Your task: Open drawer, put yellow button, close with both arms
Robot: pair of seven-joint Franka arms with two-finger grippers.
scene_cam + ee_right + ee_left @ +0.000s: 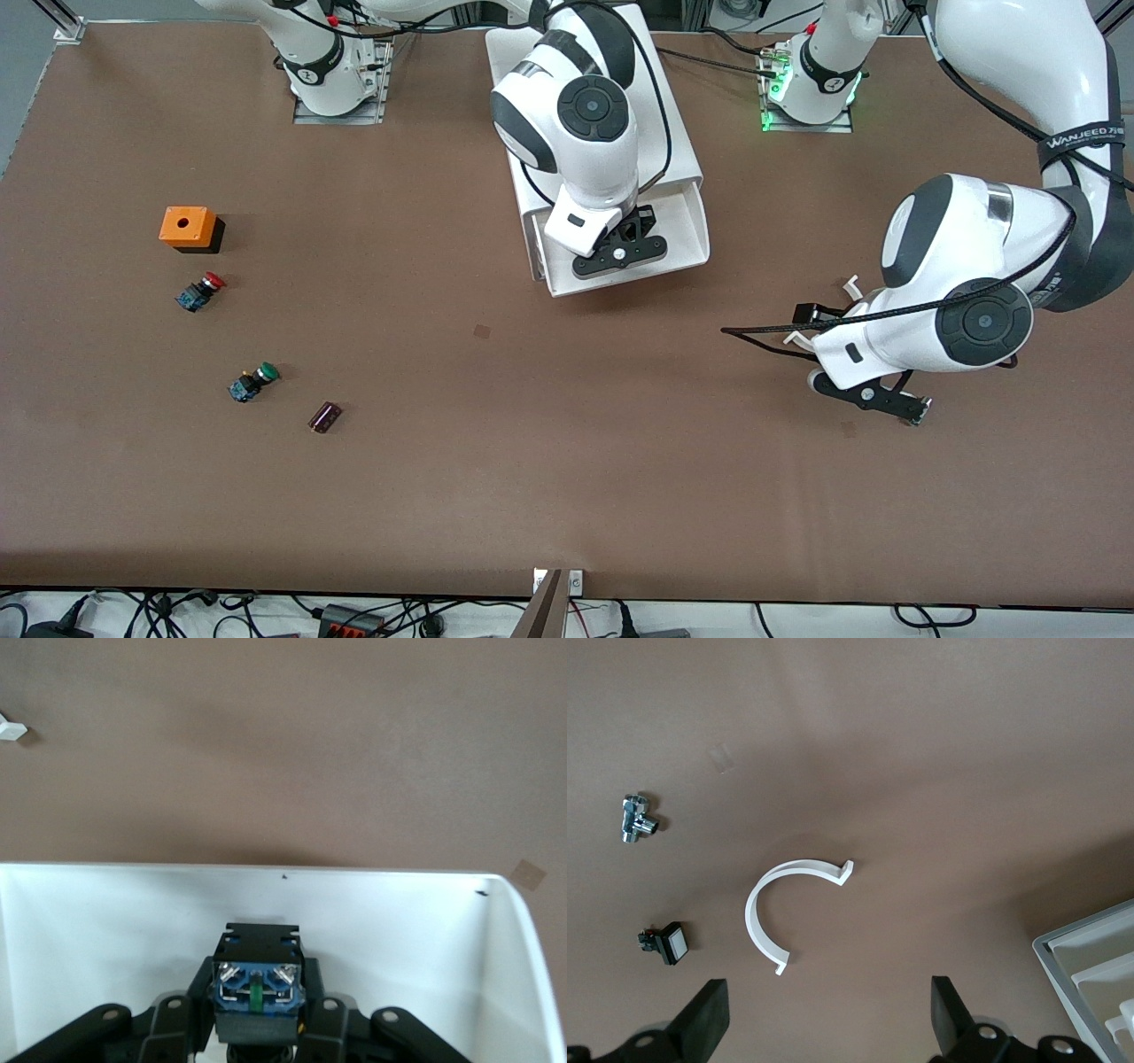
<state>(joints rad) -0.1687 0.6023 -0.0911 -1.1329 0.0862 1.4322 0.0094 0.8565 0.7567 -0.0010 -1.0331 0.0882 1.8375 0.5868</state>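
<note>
I should release the button from my right gripper now, because the button's blue base (257, 988) sits inside the drawer's white rim (372, 870).
The drawer (694, 232), the top one of the white cabinet (651, 80), stands pulled open toward the front camera. My right gripper (620, 252) is over the open drawer, shut on the yellow button (257, 979). In the right wrist view the button's blue base and black body show between my right gripper (257, 1014) fingers, above the drawer's white inside (106, 912); its cap is hidden. In the front view the hand hides the button. My left gripper (873, 399) is open and empty high over the table at the left arm's end; its fingers (709, 1019) stand wide apart.
A white C-shaped clip (766, 904), a metal fitting (634, 815) and a small black switch (664, 943) lie under the left gripper. An orange box (188, 227), the red button (200, 291), the green button (253, 382) and a dark cylinder (324, 416) lie toward the right arm's end.
</note>
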